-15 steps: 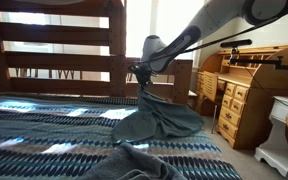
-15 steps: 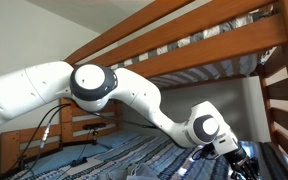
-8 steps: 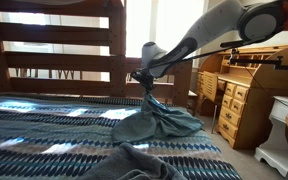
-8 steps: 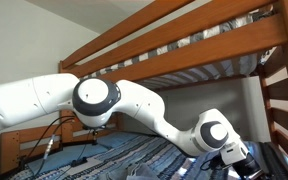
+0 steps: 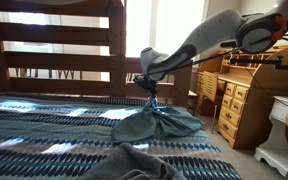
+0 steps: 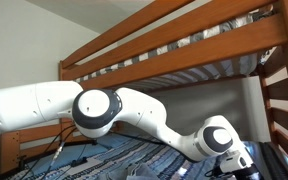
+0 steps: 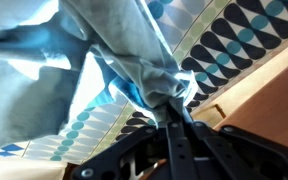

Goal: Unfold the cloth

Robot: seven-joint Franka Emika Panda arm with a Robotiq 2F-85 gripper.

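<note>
My gripper opens now, since the lower part of the cloth lies spread on the striped bedspread (image 5: 44, 128) and the cloth would end there.
The muted teal cloth (image 5: 160, 122) hangs in a cone from my gripper (image 5: 151, 93), its lower part spread on the striped bedspread (image 5: 44, 128) near the bed's corner. My gripper is shut on a bunched corner of the cloth, held a little above the bed. In the wrist view the cloth (image 7: 104, 60) fills the upper left, pinched between my fingers (image 7: 172, 97). In the exterior view from behind the arm, the gripper (image 6: 246, 168) shows at the lower right and the cloth is hidden.
A duller grey fabric mound (image 5: 144, 163) lies at the bed's near edge. A wooden headboard (image 5: 54, 50) stands behind. A wooden desk with drawers (image 5: 246, 95) stands beside the bed. Bunk rails (image 6: 184, 45) run overhead.
My gripper has come down a little with the cloth, and the hanging cone has become shorter and spread wider on the bed.
</note>
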